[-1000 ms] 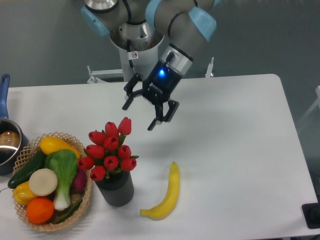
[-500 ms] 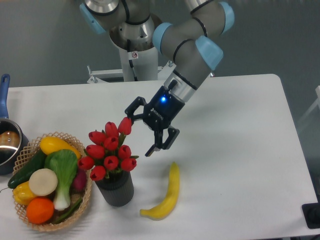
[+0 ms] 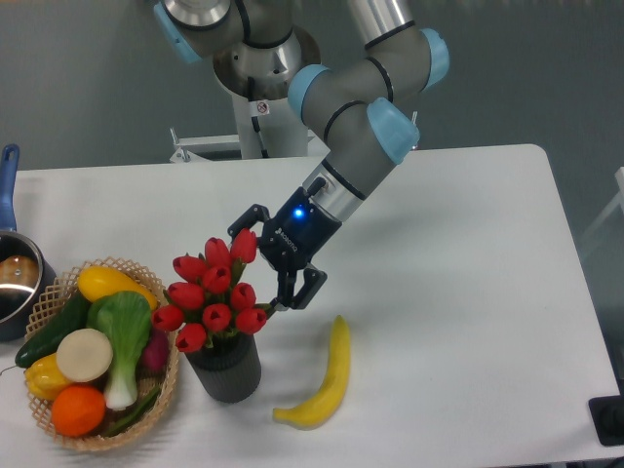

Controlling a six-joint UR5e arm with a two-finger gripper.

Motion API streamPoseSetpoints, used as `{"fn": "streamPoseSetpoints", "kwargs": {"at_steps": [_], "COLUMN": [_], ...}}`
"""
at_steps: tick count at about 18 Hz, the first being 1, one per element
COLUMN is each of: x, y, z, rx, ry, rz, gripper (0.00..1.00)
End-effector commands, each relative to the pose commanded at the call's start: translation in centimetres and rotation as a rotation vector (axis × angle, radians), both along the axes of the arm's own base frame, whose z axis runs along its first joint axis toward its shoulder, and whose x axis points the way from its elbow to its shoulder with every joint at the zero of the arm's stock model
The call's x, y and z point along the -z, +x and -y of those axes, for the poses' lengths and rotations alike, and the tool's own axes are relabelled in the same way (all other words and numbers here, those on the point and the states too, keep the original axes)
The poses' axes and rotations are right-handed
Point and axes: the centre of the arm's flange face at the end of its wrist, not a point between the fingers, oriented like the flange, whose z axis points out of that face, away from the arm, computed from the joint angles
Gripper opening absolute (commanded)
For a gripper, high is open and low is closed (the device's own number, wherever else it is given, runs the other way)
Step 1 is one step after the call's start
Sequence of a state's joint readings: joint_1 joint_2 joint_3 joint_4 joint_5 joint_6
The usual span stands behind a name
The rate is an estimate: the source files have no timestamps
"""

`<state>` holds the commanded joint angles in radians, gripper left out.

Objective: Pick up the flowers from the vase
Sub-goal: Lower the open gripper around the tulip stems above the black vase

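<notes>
I should grab the flowers (image 3: 213, 291) by the stems below the red tulip buds next, to pick the flowers out of the vase (image 3: 226, 369).
The flowers (image 3: 213, 291), a bunch of red closed tulip buds with green leaves, stand in the vase (image 3: 226, 369), a short dark grey ribbed cylinder at the front left of the white table. My gripper (image 3: 265, 261) is open and comes in from the right at the height of the buds. One finger is by the topmost bud at the back, the other by the right-hand buds at the front. The fingers are not closed on anything. The stems are hidden inside the vase.
A yellow banana (image 3: 325, 378) lies just right of the vase. A wicker basket (image 3: 167, 388) of vegetables and fruit stands left of the vase, almost touching it. A blue-handled metal pot (image 3: 14, 278) is at the left edge.
My gripper has moved down and to the left, from above the table behind the flowers to right against the bunch. It stays open. The flowers and vase have not moved.
</notes>
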<state>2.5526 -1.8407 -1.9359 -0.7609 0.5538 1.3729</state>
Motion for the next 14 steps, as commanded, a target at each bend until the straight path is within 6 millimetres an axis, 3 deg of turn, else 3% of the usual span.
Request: {"fn": "streamPoseSetpoints", "kwargs": {"at_steps": [11, 14], "x": [-1.5, -0.9], "y": [-1.0, -0.1], "z": [-1.9, -3.0], "rx": [-0.042, -0.024], "ry": [-0.022, -0.033], "rz": [0.054, 0.067], "gripper": [1.0, 1.0]}}
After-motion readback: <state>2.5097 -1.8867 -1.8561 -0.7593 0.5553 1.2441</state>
